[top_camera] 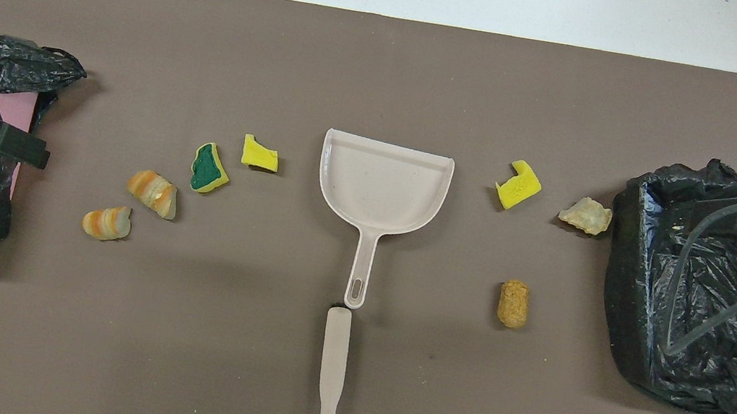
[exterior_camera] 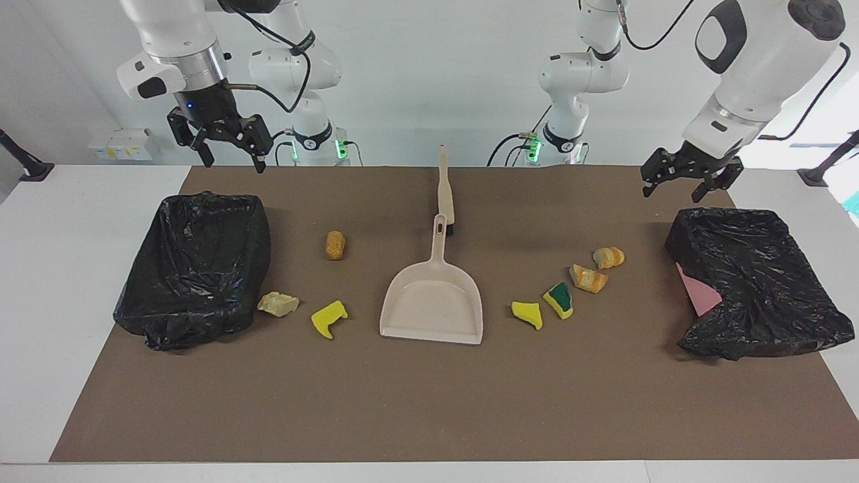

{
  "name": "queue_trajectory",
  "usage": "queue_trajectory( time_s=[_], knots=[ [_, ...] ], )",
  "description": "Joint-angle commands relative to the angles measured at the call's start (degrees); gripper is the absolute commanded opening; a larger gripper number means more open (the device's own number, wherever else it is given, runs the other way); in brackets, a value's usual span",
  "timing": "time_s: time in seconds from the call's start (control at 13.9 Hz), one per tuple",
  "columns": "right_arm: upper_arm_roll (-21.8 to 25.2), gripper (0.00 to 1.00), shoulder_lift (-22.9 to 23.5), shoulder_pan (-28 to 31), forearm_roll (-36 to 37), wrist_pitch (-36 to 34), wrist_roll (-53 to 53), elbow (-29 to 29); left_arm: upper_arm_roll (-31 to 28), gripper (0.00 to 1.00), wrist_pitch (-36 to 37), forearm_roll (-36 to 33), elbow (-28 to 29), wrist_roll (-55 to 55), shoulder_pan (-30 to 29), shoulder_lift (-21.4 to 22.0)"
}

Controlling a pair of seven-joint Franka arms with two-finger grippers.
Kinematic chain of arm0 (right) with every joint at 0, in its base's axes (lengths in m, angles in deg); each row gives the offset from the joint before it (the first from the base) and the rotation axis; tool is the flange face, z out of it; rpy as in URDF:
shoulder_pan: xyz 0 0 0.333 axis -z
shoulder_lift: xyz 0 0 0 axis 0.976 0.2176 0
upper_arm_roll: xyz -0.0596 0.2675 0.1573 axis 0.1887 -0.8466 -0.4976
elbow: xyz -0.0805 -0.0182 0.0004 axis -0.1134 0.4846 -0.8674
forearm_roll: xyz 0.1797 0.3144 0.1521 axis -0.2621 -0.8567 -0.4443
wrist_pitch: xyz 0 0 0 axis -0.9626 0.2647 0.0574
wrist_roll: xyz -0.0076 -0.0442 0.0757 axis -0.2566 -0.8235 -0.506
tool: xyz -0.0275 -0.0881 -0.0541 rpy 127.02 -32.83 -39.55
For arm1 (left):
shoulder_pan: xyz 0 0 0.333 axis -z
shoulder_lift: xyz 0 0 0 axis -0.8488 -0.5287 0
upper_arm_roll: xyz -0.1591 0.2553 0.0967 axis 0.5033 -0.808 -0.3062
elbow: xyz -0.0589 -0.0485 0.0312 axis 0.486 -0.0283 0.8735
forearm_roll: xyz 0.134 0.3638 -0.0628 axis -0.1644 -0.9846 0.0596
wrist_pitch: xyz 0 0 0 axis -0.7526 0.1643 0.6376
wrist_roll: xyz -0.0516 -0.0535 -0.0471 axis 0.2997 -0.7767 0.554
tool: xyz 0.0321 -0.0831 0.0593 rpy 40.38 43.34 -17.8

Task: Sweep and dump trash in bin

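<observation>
The dustpan's scoop spreads far wider than my fingers, so my right gripper should grab the dustpan by its narrow handle [top_camera: 363,263] next.
Several trash scraps lie on the brown mat. Yellow foam [exterior_camera: 527,314], a green-and-yellow sponge bit [exterior_camera: 558,300] and two orange striped lumps [exterior_camera: 588,278] lie toward the left arm's end. A tan lump [exterior_camera: 335,245], a pale chunk [exterior_camera: 278,304] and yellow foam [exterior_camera: 329,318] lie toward the right arm's end. A black-bagged bin [exterior_camera: 194,268] stands at the right arm's end and another bin [exterior_camera: 758,282] at the left arm's. My right gripper [exterior_camera: 233,161] hangs open and empty over the first bin. My left gripper [exterior_camera: 672,193] hangs open and empty over the second bin's rim.
A beige dustpan [exterior_camera: 433,302] lies mid-mat with its handle toward the robots. The beige-handled brush [exterior_camera: 444,188] lies just past that handle, nearer to the robots. A pink patch [exterior_camera: 698,295] shows through the bag of the bin at the left arm's end.
</observation>
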Motion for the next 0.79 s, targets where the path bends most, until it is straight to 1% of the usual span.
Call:
queue_trajectory(
  time_s=[0.0, 0.22, 0.43, 0.5, 0.58, 0.65, 0.72],
  knots=[
    [0.0, 1.00, -0.2, 0.6, -1.2, 0.7, -0.7, -0.4, -0.5, 1.00, -3.9, -0.2, 8.7, -0.7, 4.5, 4.9],
    [0.0, 1.00, 0.7, 0.4, -1.2, 3.3, 0.2, -0.7, -0.5, 1.00, -8.5, -0.2, 15.7, -5.8, 9.4, 8.1],
    [-0.6, 1.00, 1.7, -0.8, -1.1, 5.2, 3.6, -1.8, -0.5, 1.00, -10.5, -0.2, 19.2, -11.9, 15.4, 8.8],
    [-0.8, 1.00, 2.2, -1.9, -1.1, 6.8, 3.8, -3.7, -0.5, 1.00, -11.8, -0.2, 20.6, -13.7, 17.8, 8.9],
    [-0.8, 1.00, 2.3, -3.4, -1.1, 9.8, 4.8, -5.9, -0.4, 1.00, -13.1, 0.0, 21.8, -15.3, 19.1, 8.9],
    [-0.8, 1.00, 3.1, -4.6, -1.0, 13.0, 7.1, -7.8, -0.4, 1.00, -14.1, 0.1, 22.9, -18.6, 21.7, 8.8],
    [-0.8, 1.00, 4.4, -6.1, -0.9, 14.8, 9.5, -8.4, -0.5, 1.00, -15.8, 0.1, 24.6, -21.5, 24.1, 8.8]
  ],
)
